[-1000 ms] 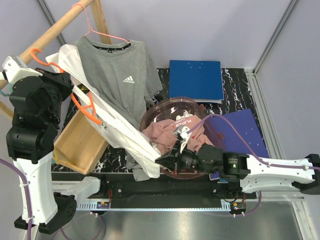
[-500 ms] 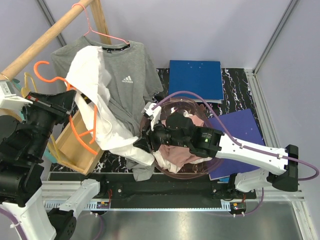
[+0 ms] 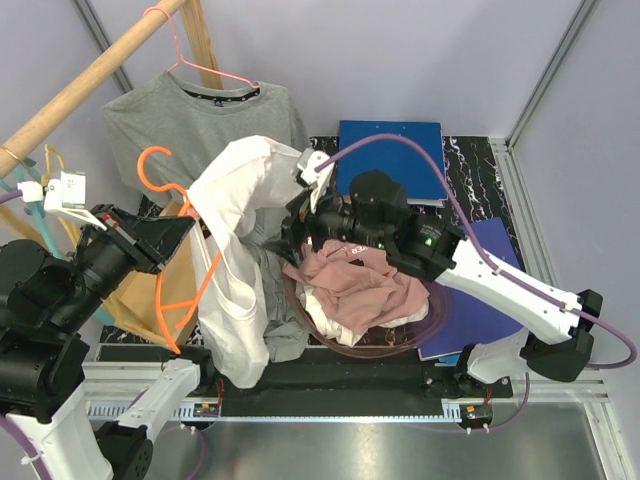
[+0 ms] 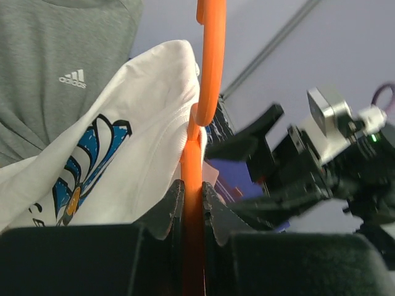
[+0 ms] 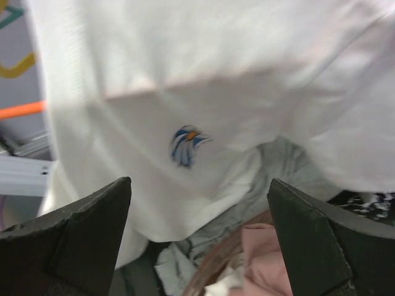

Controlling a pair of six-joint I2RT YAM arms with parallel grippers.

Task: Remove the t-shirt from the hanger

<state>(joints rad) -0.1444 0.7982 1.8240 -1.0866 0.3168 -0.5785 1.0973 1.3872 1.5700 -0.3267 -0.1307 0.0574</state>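
Observation:
My right gripper grabs the white t-shirt by its bunched top next, away from the orange hanger, to pull the t-shirt off.
A white t-shirt with a blue print hangs bunched on an orange hanger, in front of the rail. My left gripper is shut on the hanger's neck just below the hook; in the left wrist view the orange hanger runs up between the jaws of the left gripper, with the t-shirt draped to its left. My right gripper is open beside the shirt's upper right. In the right wrist view the t-shirt fills the frame beyond the right gripper, whose wide jaws hold nothing.
A grey Adidas t-shirt hangs on a pink hanger from the wooden rail. A round pink basin holds pink and white clothes under the right arm. A blue folder, a purple board and a wooden box are on the table.
The right gripper has let go of the shirt's lower edge, opened wide and swung up and left to the shirt's top. The left arm carried the hanger right; the shirt now hangs loose.

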